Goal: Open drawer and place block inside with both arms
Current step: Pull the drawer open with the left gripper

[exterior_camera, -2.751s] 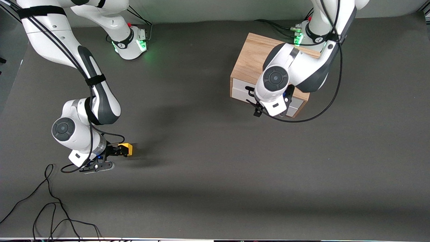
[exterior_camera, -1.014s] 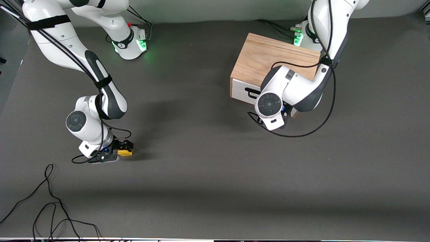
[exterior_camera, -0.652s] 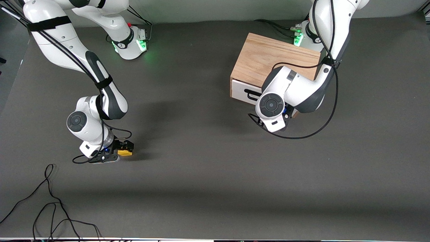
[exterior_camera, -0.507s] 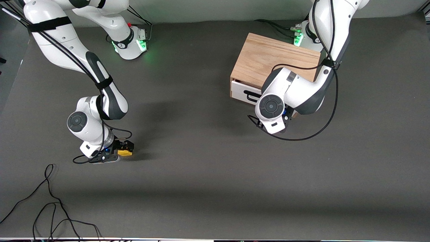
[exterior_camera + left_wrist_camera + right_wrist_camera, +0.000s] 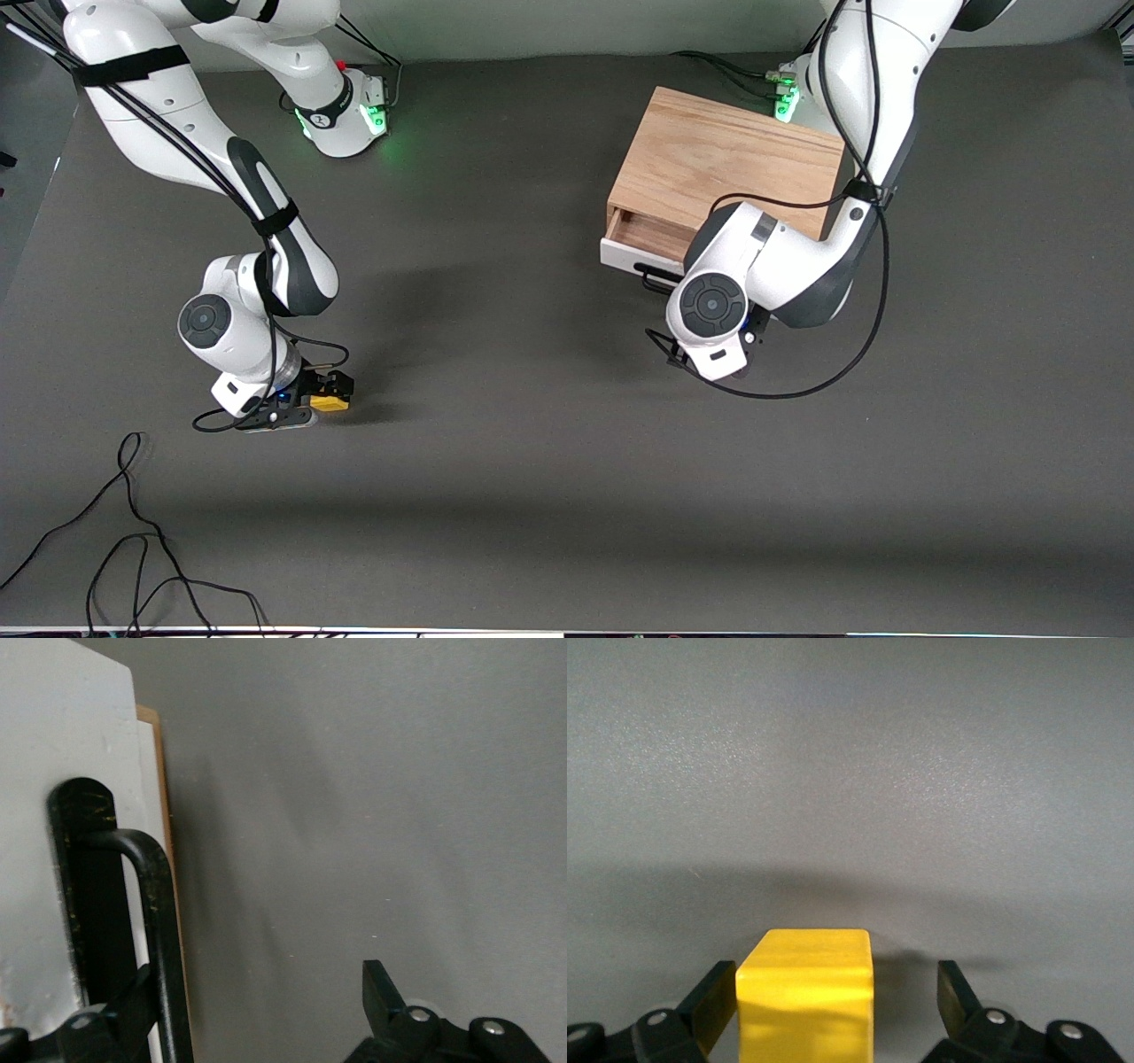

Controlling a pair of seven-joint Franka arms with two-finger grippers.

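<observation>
My right gripper grabs the yellow block by its two opposite sides next. Then the block goes inside the drawer (image 5: 645, 233).
The light-wood cabinet (image 5: 726, 159) stands near the left arm's base. Its drawer (image 5: 645, 233) is pulled partly out and shows wooden interior above the white front panel (image 5: 53, 771). My left gripper (image 5: 257, 997) is open in front of the drawer, one finger beside the black bar handle (image 5: 161, 904) and not clamped on it. In the front view the left wrist (image 5: 711, 306) hides these fingers. The yellow block (image 5: 330, 404) rests on the table toward the right arm's end. My right gripper (image 5: 834, 985) is open around the block (image 5: 804, 992), which sits close against one finger.
Loose black cables (image 5: 133, 540) lie on the table near the front corner at the right arm's end. The left arm's cable (image 5: 797, 381) loops over the mat in front of the cabinet. Dark mat stretches between block and cabinet.
The drawer has slid out toward the front camera with the left arm drawing back. The left gripper, open before, is still open. The right gripper stays low around the block.
</observation>
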